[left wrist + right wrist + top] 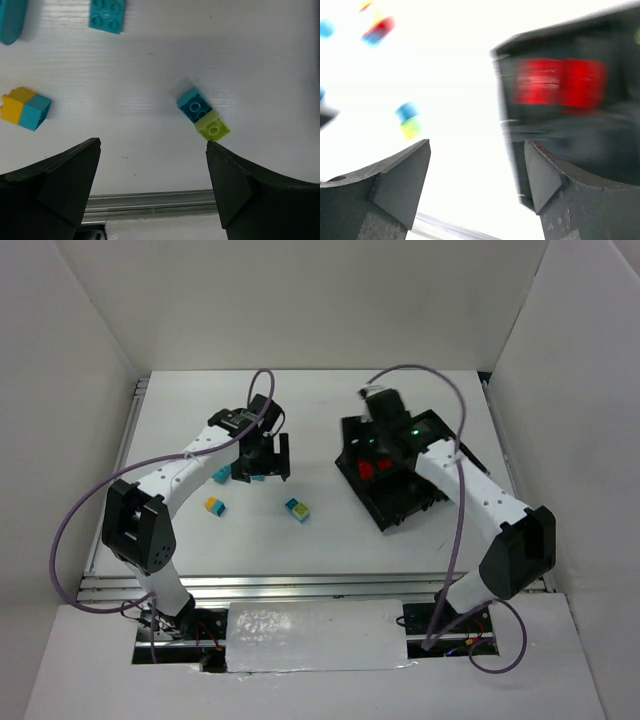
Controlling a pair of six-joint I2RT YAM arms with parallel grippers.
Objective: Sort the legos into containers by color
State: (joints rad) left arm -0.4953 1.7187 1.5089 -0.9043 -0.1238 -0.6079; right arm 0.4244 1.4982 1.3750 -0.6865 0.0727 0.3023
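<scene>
The right gripper needs to grab the cyan-and-green lego by its green half (301,511) (410,128) next, so that the cyan half stays free for the left gripper.
My left gripper (262,466) (153,145) is open and empty above the table. A cyan-and-green lego (202,115) (297,510) lies just beyond its right fingertip. A yellow-and-cyan lego (25,108) (214,507) lies to the left, and a cyan lego (107,14) (221,476) farther off. My right gripper (477,143) (378,445) is open and empty over the left edge of the black tray (425,502) (506,125). Red legos (560,82) (372,468) lie in one compartment. The right wrist view is blurred.
Another cyan piece (10,20) shows at the left wrist view's top left corner. Blurred legos, one red and blue (379,30), lie far left in the right wrist view. A metal rail (300,585) runs along the table's near edge. White walls enclose the table.
</scene>
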